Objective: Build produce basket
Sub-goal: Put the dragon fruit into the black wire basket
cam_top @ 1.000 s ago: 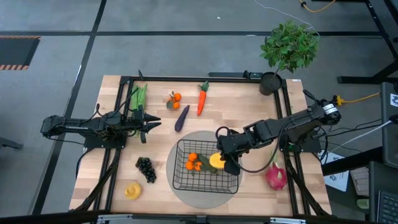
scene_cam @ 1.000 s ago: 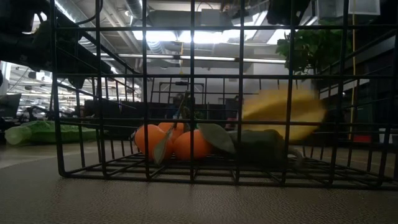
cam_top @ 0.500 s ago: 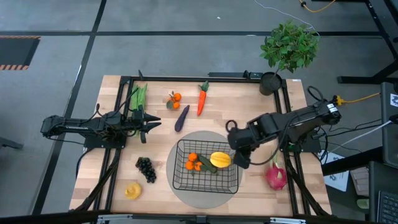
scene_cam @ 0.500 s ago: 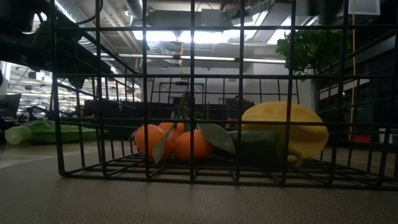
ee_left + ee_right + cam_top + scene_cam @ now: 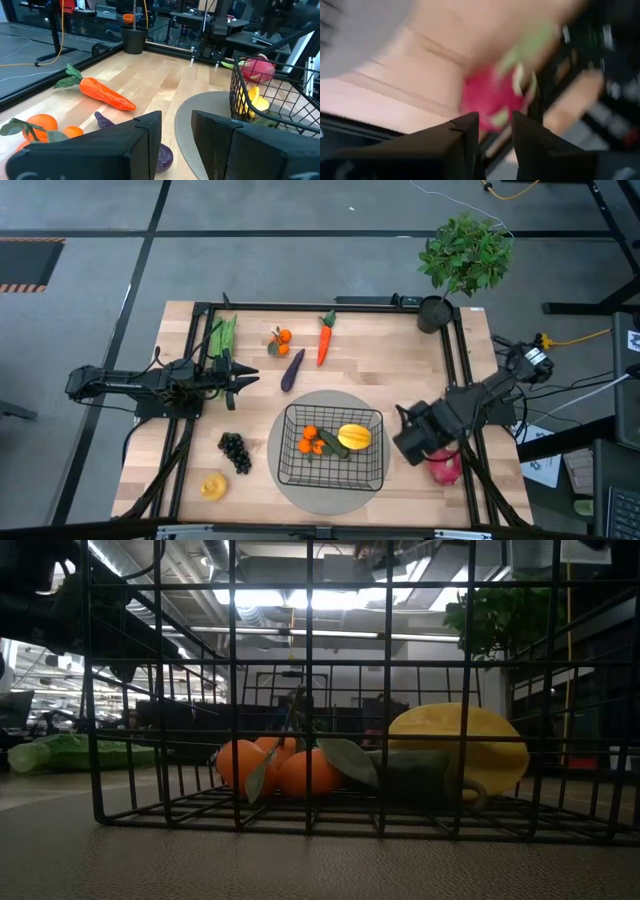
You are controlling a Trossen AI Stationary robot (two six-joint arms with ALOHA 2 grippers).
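The dragon fruit should go in the basket next, so my right gripper should grab the dragon fruit by its pink body opposite the green tip.
The black wire basket stands on a round grey mat. In it lie an orange cluster, a small cucumber and the yellow star fruit; the low view shows them resting on the basket floor. My right gripper hovers just right of the basket, fingers a little apart and empty, pointing at the pink dragon fruit, which lies on the table. My left gripper waits at the table's left, slightly open and empty, near the purple eggplant.
On the table lie a green husk, a second orange cluster, a carrot, dark grapes and a yellow fruit. A potted plant stands at the far right corner.
My right gripper has left the star fruit in the basket and gone from above the basket toward the table's right and near edges, to the dragon fruit. The star fruit, in motion a second ago, now lies still beside the cucumber.
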